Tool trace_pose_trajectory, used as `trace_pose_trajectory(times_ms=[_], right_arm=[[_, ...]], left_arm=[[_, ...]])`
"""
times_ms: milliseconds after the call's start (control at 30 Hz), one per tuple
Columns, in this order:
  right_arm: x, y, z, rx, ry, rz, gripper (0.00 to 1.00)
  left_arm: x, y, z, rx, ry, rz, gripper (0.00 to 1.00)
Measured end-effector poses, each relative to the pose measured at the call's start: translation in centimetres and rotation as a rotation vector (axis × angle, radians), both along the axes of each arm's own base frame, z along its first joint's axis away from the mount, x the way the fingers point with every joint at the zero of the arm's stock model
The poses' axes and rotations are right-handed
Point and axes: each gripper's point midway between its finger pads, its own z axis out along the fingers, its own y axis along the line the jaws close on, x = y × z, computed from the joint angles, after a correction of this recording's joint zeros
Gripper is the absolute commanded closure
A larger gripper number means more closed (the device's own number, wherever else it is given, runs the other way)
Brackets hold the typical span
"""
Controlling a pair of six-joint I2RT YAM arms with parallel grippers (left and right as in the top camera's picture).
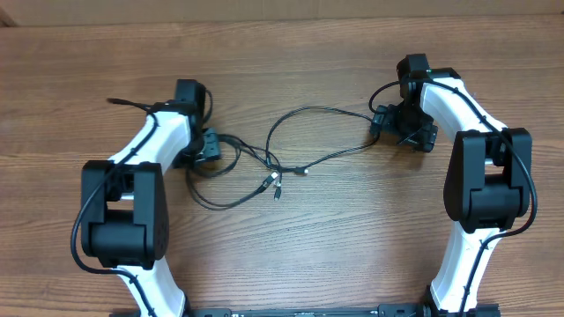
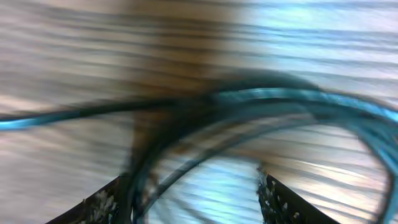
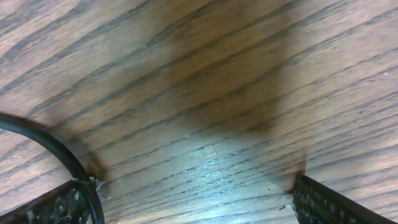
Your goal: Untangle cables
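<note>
I need to pick up the black cables by their outer loops with my left gripper next. The middle tangle and the plug ends will then stay free to untangle.
Thin black cables lie tangled on the wood between the arms, with silver-tipped plug ends near the middle. My left gripper sits low over the left loops. In the blurred left wrist view its jaws stand apart, and the cables arc across and run down by the left finger. My right gripper is at the right end of one cable. It stands wide open over bare wood, with a black cable curving around the tip of its left finger and down the inner side.
One cable end trails off to the far left behind the left arm. The wooden table stretches toward the front between the two arm bases. Thicker black wires run along both arms.
</note>
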Motion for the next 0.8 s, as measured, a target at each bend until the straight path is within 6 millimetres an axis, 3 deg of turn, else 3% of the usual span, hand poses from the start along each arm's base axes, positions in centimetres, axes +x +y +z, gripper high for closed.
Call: trace_pose_trajectory(times_ms=[100,167,433,667,800], right_arm=[[0.0,0.0,0.0,0.0,-0.001,0.0,0.0],[0.0,0.0,0.0,-0.001,-0.001,-0.001,0.0],[0.1,0.1,0.0,0.005,-0.002,-0.005,0.0],[0.1,0.2,0.0,0.008,-0.003,-0.005,0.0],[0.1,0.2,0.0,0.009,-0.003,-0.005,0.0]], left_arm=[[-0.2,-2.1,-0.1,-0.032,0.008,-0.073,0.18],[-0.8,-3.1,0.0,-0.034,0.038,-0.117,0.16],[-3.9,-3.9,0.7,-0.03,0.229,-0.15,0.19],[-3.4,-4.0,2.5,-0.029,0.232,-0.068,0.21],[-3.5,-3.8,2.5,-0.021,0.234,0.001,0.35]])
